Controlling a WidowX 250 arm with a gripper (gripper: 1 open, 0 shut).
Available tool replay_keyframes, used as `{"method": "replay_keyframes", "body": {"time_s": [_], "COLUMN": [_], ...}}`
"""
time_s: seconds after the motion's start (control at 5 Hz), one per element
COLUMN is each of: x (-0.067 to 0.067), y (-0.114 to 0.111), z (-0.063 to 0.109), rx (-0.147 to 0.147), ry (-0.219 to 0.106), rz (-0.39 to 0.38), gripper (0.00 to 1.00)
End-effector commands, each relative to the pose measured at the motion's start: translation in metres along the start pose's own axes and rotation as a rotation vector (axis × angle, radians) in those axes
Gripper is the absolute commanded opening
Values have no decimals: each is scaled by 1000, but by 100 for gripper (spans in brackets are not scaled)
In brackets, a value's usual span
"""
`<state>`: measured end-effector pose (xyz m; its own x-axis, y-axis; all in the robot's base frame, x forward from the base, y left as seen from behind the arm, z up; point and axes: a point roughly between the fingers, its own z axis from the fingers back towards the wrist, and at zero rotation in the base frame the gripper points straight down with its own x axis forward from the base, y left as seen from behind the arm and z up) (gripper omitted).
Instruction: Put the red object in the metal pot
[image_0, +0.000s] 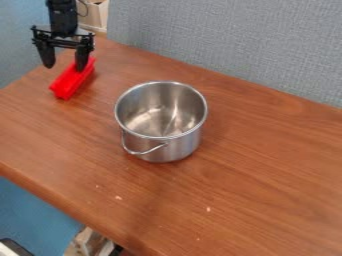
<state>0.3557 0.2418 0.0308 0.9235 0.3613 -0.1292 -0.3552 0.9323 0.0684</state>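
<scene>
My gripper's fingers are hanging above the sides of the red object, with tabletop showing beneath them, so my gripper should go lower before it closes on the object.
The red object lies flat on the wooden table at the far left, its long side running toward the back. My black gripper points straight down over its far end, open, with a finger on each side of the block. Whether the fingers touch the block I cannot tell. The metal pot stands upright and empty in the middle of the table, to the right of the block, its thin wire handle hanging at the front.
A blue-grey wall runs behind the table. The table's front edge drops off at the lower left. A pale fixture sits on the wall behind the arm.
</scene>
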Motion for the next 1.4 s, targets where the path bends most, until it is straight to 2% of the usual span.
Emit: {"method": "replay_keyframes", "body": {"time_s": [0.0, 0.8, 1.0, 1.2], "x": [-14, -11, -15, -19], "y": [-20, -27, -38, -48], "z": [-87, -96, -76, -56], "rx": [-19, -21, -40, -62], "ry": [214, 273, 235, 198], "rz": [-14, -12, -34, -58], "gripper": [100, 100, 0, 0]}}
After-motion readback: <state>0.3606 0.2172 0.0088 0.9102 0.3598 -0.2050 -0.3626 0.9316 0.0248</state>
